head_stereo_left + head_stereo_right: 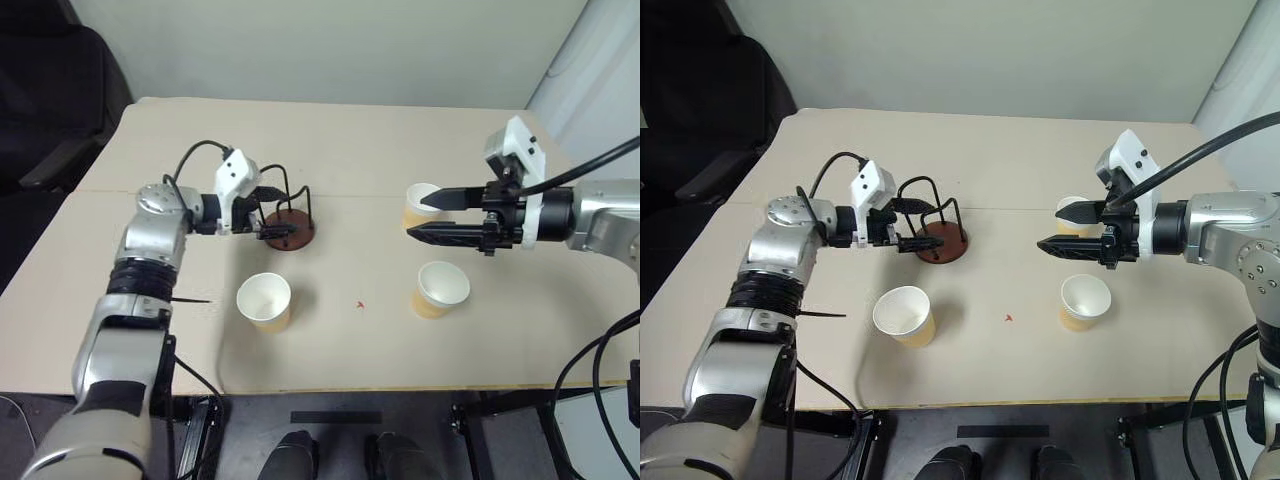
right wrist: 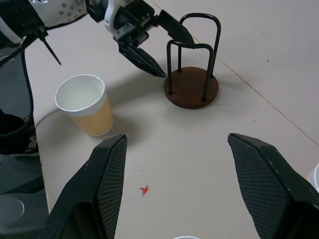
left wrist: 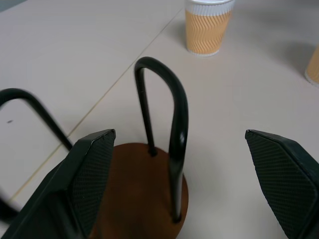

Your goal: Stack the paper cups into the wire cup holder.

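Next, my left gripper grabs the wire cup holder by its wire loop (image 3: pixel 178 119), to bring the holder within reach of the paper cups.
The wire cup holder (image 1: pixel 289 226), black wire loops on a reddish-brown disc, stands left of the table's middle. My left gripper (image 1: pixel 272 214) is open at the holder's left side, its fingers straddling the near wire loop (image 3: pixel 174 109) without closing on it. One paper cup (image 1: pixel 265 300) stands upright in front of the holder. A second paper cup (image 1: pixel 441 288) stands at the front right. A third paper cup (image 1: pixel 417 207) stands behind it, partly hidden by my right gripper (image 1: pixel 419 217), which hovers open above the table with nothing between its fingers.
The beige table (image 1: pixel 350 140) has a seam running across it and a small red mark (image 1: pixel 361 305) near the front middle. A black chair (image 1: pixel 50 90) stands off the table's far left corner. Cables trail from both wrists.
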Robot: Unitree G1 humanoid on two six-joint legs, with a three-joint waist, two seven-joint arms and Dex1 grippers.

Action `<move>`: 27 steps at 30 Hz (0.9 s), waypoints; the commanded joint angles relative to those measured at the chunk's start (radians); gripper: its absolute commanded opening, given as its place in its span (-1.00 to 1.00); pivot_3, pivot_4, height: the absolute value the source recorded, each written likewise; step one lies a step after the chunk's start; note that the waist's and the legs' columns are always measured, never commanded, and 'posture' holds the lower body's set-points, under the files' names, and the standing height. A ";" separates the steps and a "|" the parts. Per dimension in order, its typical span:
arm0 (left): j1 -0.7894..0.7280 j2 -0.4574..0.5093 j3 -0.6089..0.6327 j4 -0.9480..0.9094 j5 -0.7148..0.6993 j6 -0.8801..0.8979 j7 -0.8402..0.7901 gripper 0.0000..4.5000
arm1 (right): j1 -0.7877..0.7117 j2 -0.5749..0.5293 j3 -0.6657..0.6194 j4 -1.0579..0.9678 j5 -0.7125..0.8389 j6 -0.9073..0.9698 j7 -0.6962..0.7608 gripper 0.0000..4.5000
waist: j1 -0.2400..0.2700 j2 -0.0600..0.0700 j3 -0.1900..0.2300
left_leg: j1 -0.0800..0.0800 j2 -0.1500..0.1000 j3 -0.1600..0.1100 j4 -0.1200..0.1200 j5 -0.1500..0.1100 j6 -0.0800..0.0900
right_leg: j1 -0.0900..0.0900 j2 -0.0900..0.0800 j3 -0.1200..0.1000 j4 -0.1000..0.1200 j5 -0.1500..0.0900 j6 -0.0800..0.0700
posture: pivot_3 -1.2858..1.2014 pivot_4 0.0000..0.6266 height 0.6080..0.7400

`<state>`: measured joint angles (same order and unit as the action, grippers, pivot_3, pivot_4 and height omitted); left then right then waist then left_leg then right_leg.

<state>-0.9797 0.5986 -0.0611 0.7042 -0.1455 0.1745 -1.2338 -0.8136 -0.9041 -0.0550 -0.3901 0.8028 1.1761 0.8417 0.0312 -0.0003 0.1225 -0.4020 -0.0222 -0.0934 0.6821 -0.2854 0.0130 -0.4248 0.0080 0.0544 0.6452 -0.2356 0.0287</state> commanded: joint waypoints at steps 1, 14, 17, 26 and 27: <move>-0.013 -0.001 0.005 -0.004 0.007 -0.024 0.008 1.00 | -0.011 -0.011 -0.033 -0.018 0.005 -0.020 -0.006 0.44 | 0.000 0.000 0.000 | 0.000 0.000 0.000 0.000 0.000 0.000 | 0.000 0.000 0.000 0.000 0.000 0.000 | 0.03 -0.52 1.00; 0.002 0.008 0.011 -0.001 0.003 -0.012 -0.028 -0.73 | -0.005 -0.017 -0.045 -0.002 -0.004 -0.036 -0.018 0.46 | 0.001 0.000 0.000 | 0.000 0.000 0.000 0.000 0.000 0.000 | 0.000 0.000 0.000 0.000 0.000 0.000 | 0.03 -0.52 1.00; -0.005 0.011 0.013 0.005 0.001 -0.006 -0.038 -0.98 | -0.001 -0.016 -0.048 -0.002 -0.003 -0.037 -0.022 0.46 | 0.001 0.000 0.000 | 0.000 0.000 0.000 0.000 0.000 0.000 | 0.000 0.000 0.000 0.000 0.000 0.000 | 0.03 -0.52 1.00; -0.049 0.004 0.019 -0.003 -0.020 0.016 -0.076 -0.98 | 0.004 -0.019 -0.057 -0.007 0.001 -0.034 -0.035 0.46 | 0.002 0.000 0.000 | 0.000 0.000 0.000 0.000 0.000 0.000 | 0.000 0.000 0.000 0.000 0.000 0.000 | 0.03 -0.52 1.00; -0.059 0.003 0.017 -0.003 -0.020 0.016 -0.082 -0.98 | 0.003 -0.020 -0.058 -0.007 0.002 -0.034 -0.036 0.46 | 0.003 0.000 0.000 | 0.000 0.000 0.000 0.000 0.000 0.000 | 0.000 0.000 0.000 0.000 0.000 0.000 | 0.03 -0.52 1.00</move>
<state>-0.9966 0.5982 -0.0603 0.7181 -0.1461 0.1938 -1.3040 -0.8018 -0.9087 -0.0651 -0.3806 0.8010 1.1576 0.8122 0.0337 -0.0003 0.1225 -0.4026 -0.0223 -0.0935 0.6825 -0.2854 0.0131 -0.4250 0.0082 0.0545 0.6450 -0.2356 0.0288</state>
